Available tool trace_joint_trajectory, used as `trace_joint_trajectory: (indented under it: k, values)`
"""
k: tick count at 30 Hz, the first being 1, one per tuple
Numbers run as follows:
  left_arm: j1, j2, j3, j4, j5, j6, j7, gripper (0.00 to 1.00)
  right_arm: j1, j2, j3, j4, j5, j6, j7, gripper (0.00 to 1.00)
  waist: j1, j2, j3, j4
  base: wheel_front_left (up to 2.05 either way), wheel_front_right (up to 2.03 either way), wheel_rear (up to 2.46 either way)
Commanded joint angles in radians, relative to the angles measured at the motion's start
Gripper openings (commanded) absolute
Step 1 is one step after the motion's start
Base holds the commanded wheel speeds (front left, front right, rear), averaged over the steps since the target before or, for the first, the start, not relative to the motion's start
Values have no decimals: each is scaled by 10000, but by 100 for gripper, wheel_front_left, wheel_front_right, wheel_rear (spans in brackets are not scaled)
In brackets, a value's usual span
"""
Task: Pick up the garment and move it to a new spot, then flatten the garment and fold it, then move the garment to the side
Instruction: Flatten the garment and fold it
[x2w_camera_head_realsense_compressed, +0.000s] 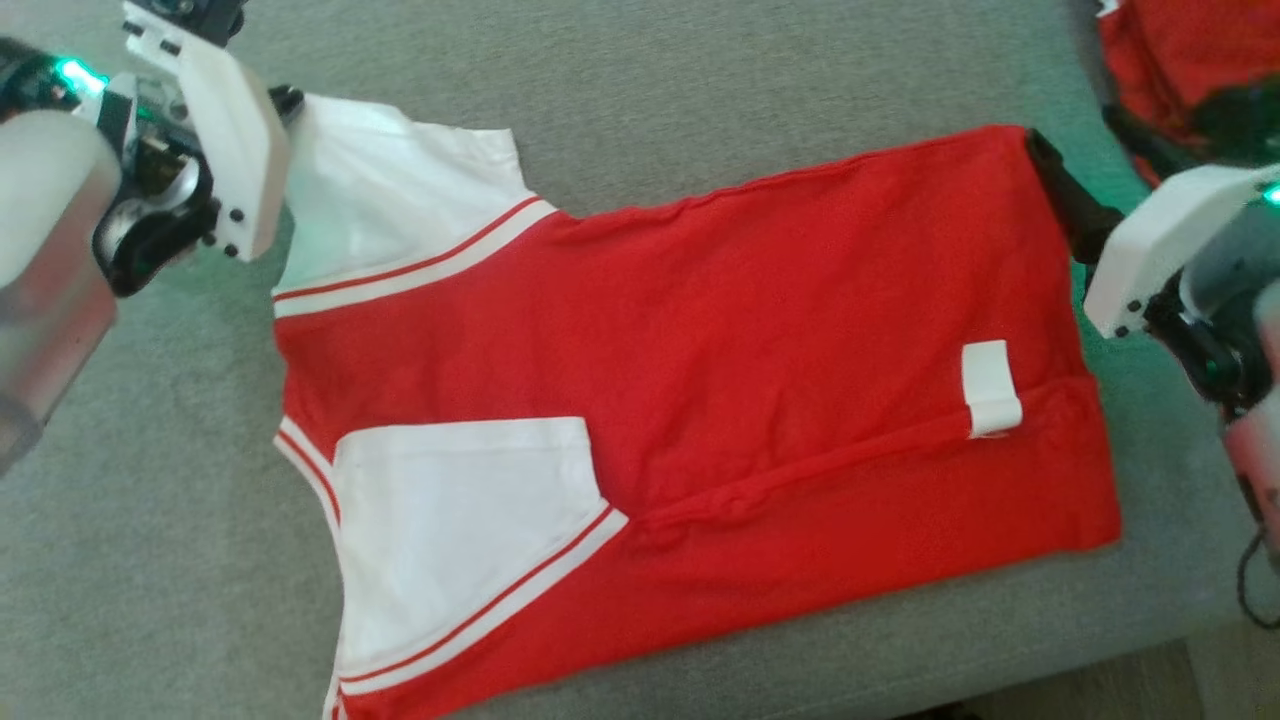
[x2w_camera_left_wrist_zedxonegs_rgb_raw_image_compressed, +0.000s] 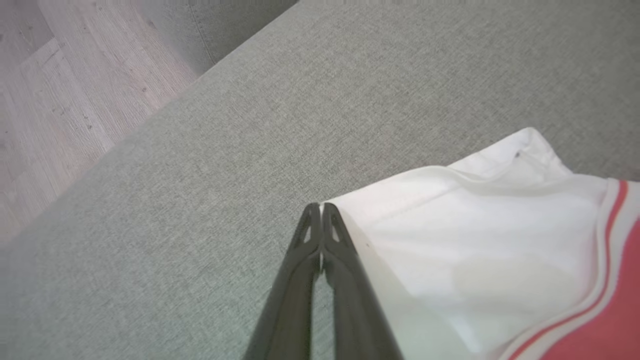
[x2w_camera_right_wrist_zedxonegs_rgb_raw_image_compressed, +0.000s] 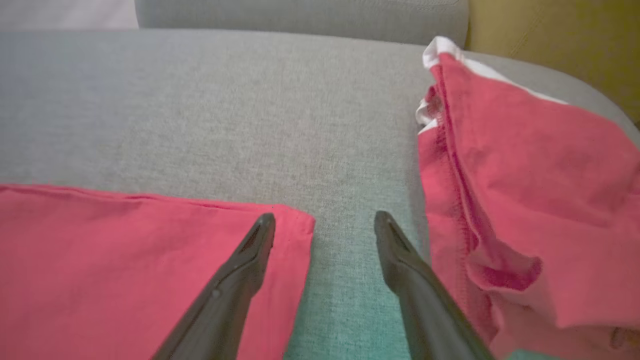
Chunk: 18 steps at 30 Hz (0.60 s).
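The shirt (x2w_camera_head_realsense_compressed: 792, 324) lies flat across the cushion. The right gripper will next grab the shirt by its red hem corner (x2w_camera_head_realsense_compressed: 1027, 134), where the shirt's edge is free.
The garment (x2w_camera_head_realsense_compressed: 700, 350) is a red shirt with white sleeves, lying spread out sideways on the grey cushion (x2w_camera_head_realsense_compressed: 700, 70). My left gripper (x2w_camera_head_realsense_compressed: 290, 100) sits at its far-left white sleeve. In the left wrist view that gripper (x2w_camera_left_wrist_zedxonegs_rgb_raw_image_compressed: 320, 206) is shut, with the corner of the sleeve (x2w_camera_left_wrist_zedxonegs_rgb_raw_image_compressed: 475, 240) pinched at its tips. My right gripper (x2w_camera_head_realsense_compressed: 1040, 150) is at the shirt's far-right hem corner. In the right wrist view it (x2w_camera_right_wrist_zedxonegs_rgb_raw_image_compressed: 325, 216) stands open, one finger over the red hem (x2w_camera_right_wrist_zedxonegs_rgb_raw_image_compressed: 125, 260) and the other over bare cushion.
A second red and white garment (x2w_camera_head_realsense_compressed: 1180, 60) lies bunched at the far right, close beside my right gripper (x2w_camera_right_wrist_zedxonegs_rgb_raw_image_compressed: 525, 175). The cushion's front edge (x2w_camera_head_realsense_compressed: 1100, 650) runs along the lower right. Wooden floor (x2w_camera_left_wrist_zedxonegs_rgb_raw_image_compressed: 60, 100) lies beyond the cushion's left side.
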Motion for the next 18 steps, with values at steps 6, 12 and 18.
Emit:
trace_joint_trajectory:
  k: [6,12,18]
  values:
    - [-846,490,47,-390,-112,18,-211,0,-791,-458,1122,1065,166,65,238,100,-1,0,31,192,0,0,0]
    - [-922,596,-114,-455,-172,18,-246,0,-1363,-508,1901,1831,37,65,143,100,-1,0,25,233,0,0,0]
    - [-955,641,-245,-496,-223,18,-268,0,-2055,-560,2800,2640,60,65,-47,74,-1,0,34,313,0,0,0]
